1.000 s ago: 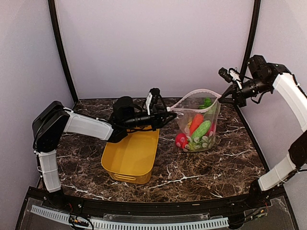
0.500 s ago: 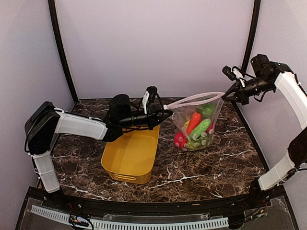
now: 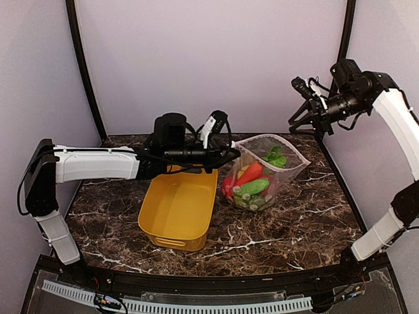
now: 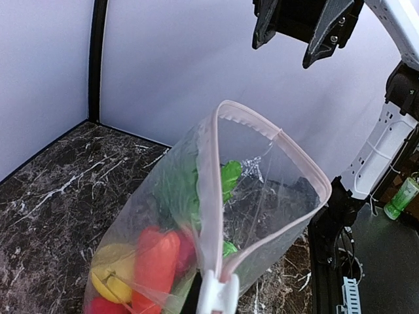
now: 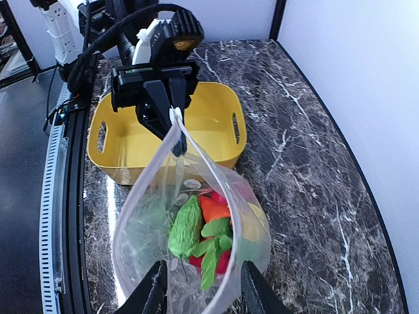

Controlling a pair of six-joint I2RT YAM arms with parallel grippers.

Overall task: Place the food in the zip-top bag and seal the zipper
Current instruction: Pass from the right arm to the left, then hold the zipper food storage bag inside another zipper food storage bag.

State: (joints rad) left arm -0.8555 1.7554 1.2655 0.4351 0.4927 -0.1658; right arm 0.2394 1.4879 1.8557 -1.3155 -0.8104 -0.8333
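My right gripper next grabs the zip-top bag [image 3: 265, 171] by its white zipper slider, right beside my left gripper, to pull it along the rim and seal the bag's opening.
The clear dotted zip-top bag [image 3: 265, 171] leans on the table right of centre with its mouth gaping. Its pinkish zipper [image 4: 217, 176] runs round the rim, unsealed. Inside lies the food: an orange-red carrot [image 3: 249, 173], a green cucumber [image 5: 186, 222], a yellow lemon [image 4: 108, 278] and red fruit. My left gripper [image 3: 229, 154] is shut on the bag's left mouth corner, its black fingertips [image 4: 219, 293] pinching the strip by the white zip slider. My right gripper [image 3: 306, 116] hangs open above and right of the bag, holding nothing. In the right wrist view its black fingers [image 5: 153, 286] are spread over the near part of the bag, clear of it.
An empty yellow tub [image 3: 175, 219] sits under the left arm, just left of the bag. Purple walls and black corner posts [image 3: 339, 59] close in the back and sides. The dark marble table [image 3: 294, 222] shows in front of the bag.
My right gripper opened, let go of the bag's right corner and drew back. The bag sagged and tipped left toward the tub. The left gripper shut on its corner.
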